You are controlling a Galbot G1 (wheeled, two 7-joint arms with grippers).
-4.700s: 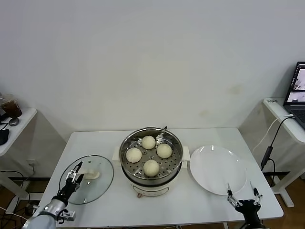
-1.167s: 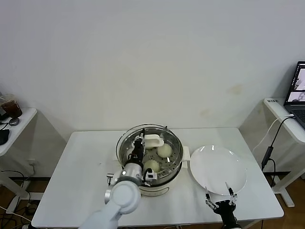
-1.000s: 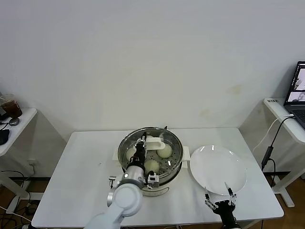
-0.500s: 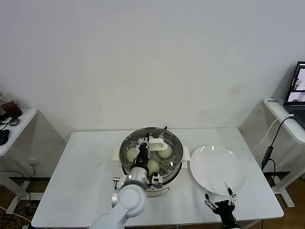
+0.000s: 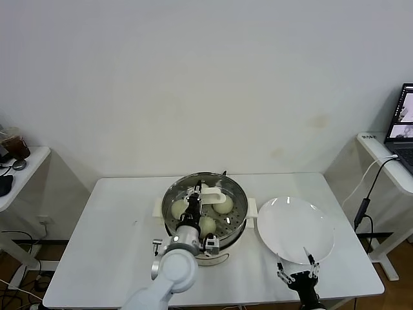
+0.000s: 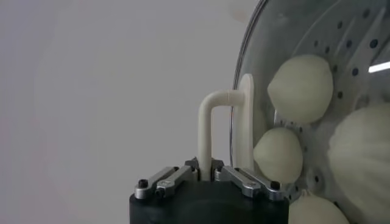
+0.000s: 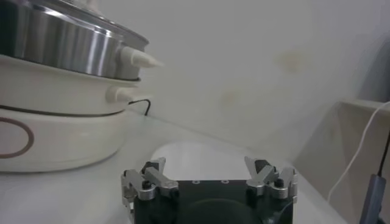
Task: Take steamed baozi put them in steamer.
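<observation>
I should release the glass lid with my left gripper now, because the lid's edge lies on the steamer's rim all around and the lid would stay resting there.
Several cream-white steamed baozi (image 5: pixel 223 205) lie on the perforated tray of the steel steamer (image 5: pixel 240 223) at the table's middle. Through the glass in the left wrist view they show as round buns (image 6: pixel 301 88). My left gripper (image 5: pixel 192 200) is shut on the white handle (image 6: pixel 222 131) of the round glass lid (image 5: pixel 232 194), which sits over the steamer's mouth and covers the baozi. My right gripper (image 5: pixel 295 274) stands open and holds nothing, low by the table's front edge, in front of the plate. In its wrist view (image 7: pixel 208 176) the steamer's steel wall (image 7: pixel 67 42) rises to one side.
A flat white plate (image 5: pixel 295 229) lies right of the steamer. The white table (image 5: pixel 110 239) stretches left of the pot. A laptop (image 5: pixel 403 123) on a side desk stands far right, with a cable hanging from it. A small side table (image 5: pixel 19 168) is far left.
My left gripper has carried the lid up and well to the right and centred it over the steamer; in the last half second it barely moved. The right arm moved a little left and down.
</observation>
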